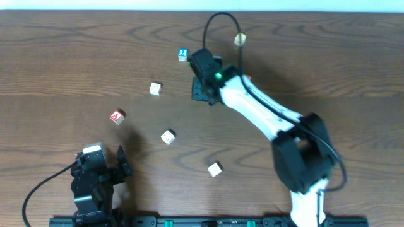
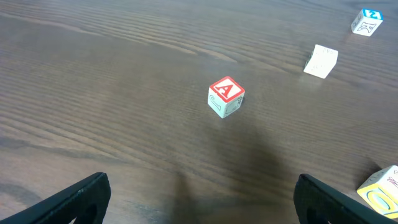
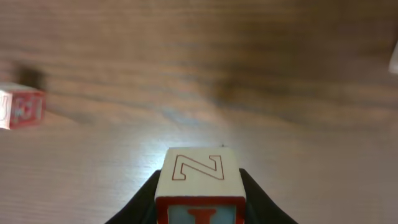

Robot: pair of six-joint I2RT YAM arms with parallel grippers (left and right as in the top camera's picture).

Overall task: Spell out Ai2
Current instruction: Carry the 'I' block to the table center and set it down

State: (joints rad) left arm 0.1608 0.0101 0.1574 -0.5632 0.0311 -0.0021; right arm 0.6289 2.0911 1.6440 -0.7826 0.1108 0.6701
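My right gripper is holding the I block with its lower edge (image 3: 198, 149) well above the wood, so it should keep holding the block and lower it about 6 cm first, until it meets the tabletop, and only then let go.
The red A block (image 1: 117, 116) lies on the table at the left; it also shows in the left wrist view (image 2: 225, 96). The blue 2 block (image 1: 183, 54) lies at the back, also seen far right in the left wrist view (image 2: 367, 22). My right gripper (image 1: 202, 88) is shut on a block with an outlined N on top and a red I on its front (image 3: 198, 168), held over the table in front of the 2 block and a little to its right. That block is hidden under the gripper in the overhead view. My left gripper (image 1: 120, 162) (image 2: 199, 199) is open and empty, near the front edge, short of the A block.
Other loose blocks: a white one (image 1: 155, 89) (image 2: 321, 61), one at mid table (image 1: 167, 136) (image 2: 382, 190), one nearer the front (image 1: 214, 169), one at the back (image 1: 240, 40). A red-faced block (image 3: 18, 107) lies left in the right wrist view.
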